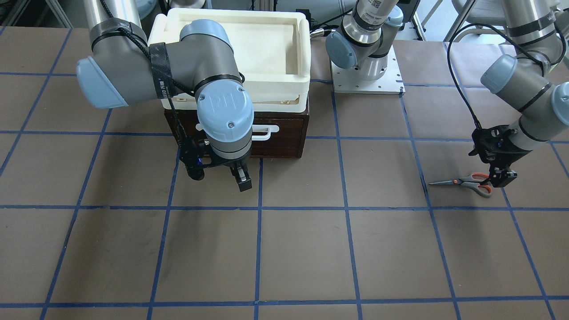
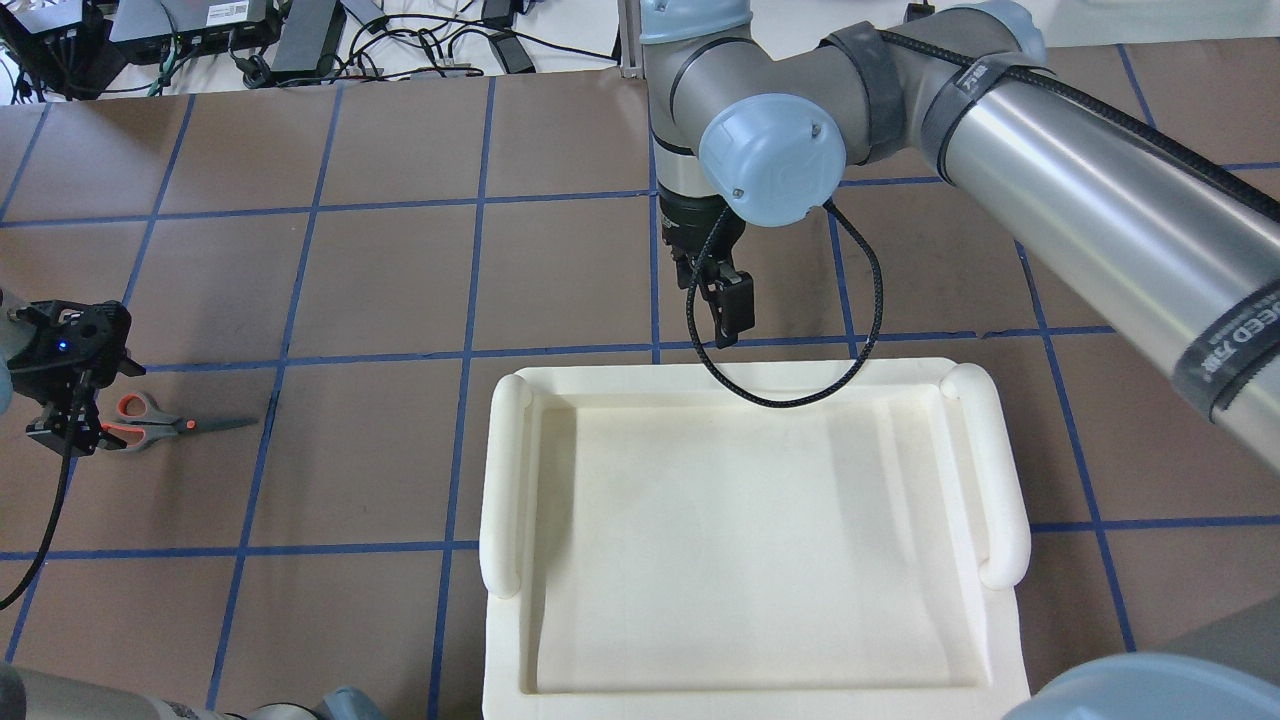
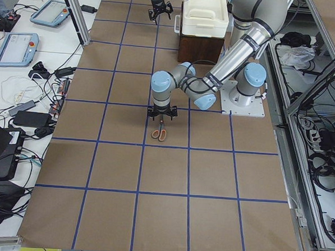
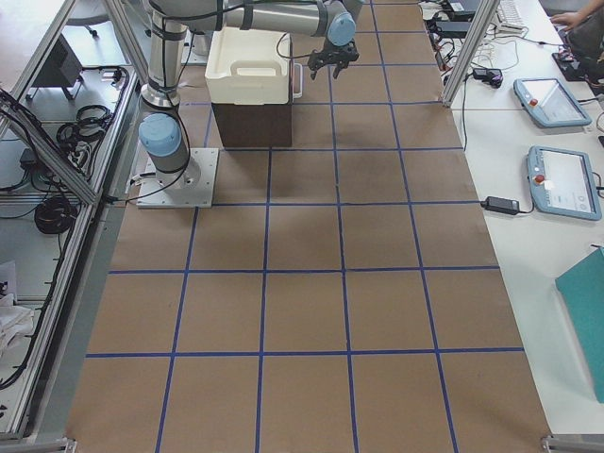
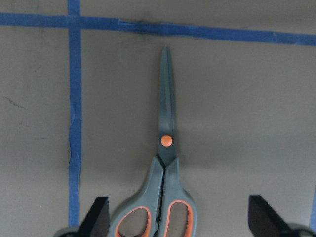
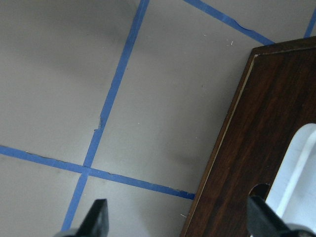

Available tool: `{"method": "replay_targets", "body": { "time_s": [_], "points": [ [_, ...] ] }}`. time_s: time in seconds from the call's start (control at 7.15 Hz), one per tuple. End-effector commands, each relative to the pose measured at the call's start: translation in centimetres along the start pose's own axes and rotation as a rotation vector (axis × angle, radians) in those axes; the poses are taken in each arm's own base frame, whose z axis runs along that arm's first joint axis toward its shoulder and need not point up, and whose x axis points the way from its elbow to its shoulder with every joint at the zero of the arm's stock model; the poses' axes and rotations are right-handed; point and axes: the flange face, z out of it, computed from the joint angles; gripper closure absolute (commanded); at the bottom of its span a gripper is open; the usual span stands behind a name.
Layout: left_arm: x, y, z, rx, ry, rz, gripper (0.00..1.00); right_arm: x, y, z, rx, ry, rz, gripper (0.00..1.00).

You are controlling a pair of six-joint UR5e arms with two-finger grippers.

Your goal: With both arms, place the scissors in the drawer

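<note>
My left gripper grabs the scissors (image 5: 166, 148) by the grey handles just behind the orange pivot next, since the pointed blades lie bare on the tabletop.
The scissors (image 5: 166, 148) lie flat on the brown table, blades shut; they also show in the front view (image 1: 471, 181) and the overhead view (image 2: 150, 425). My left gripper (image 5: 181, 219) is open just above them, one finger on each side of the handle loops; it also shows in the front view (image 1: 500, 175). The drawer (image 1: 275, 142) is shut, dark brown with a white bar handle (image 1: 263, 132). My right gripper (image 1: 238, 175) is open and empty in front of the drawer's face (image 6: 266, 148), to one side of the handle (image 6: 301, 168).
A cream-white foam tray (image 2: 505, 480) sits on top of the drawer box. The left arm's white base plate (image 1: 366, 80) is next to the box. Blue tape lines grid the table. Operator desks with tablets (image 4: 562, 179) line the far side.
</note>
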Motion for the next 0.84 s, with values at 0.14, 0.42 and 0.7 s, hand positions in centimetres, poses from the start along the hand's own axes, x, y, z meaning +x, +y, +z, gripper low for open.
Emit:
{"method": "replay_targets", "body": {
  "time_s": [0.14,0.42,0.7],
  "points": [
    [0.0,0.9,2.4,0.028,0.003,0.009,0.00,0.4,0.5,1.0,-0.045,0.066,0.043,0.00],
    [0.2,1.6,3.9,0.049,0.021,0.051,0.00,0.5,0.5,1.5,-0.048,0.096,0.061,0.00],
    [0.8,0.9,6.0,0.057,0.015,0.057,0.00,0.5,0.7,1.6,-0.072,0.098,0.079,0.00]
  ]
}}
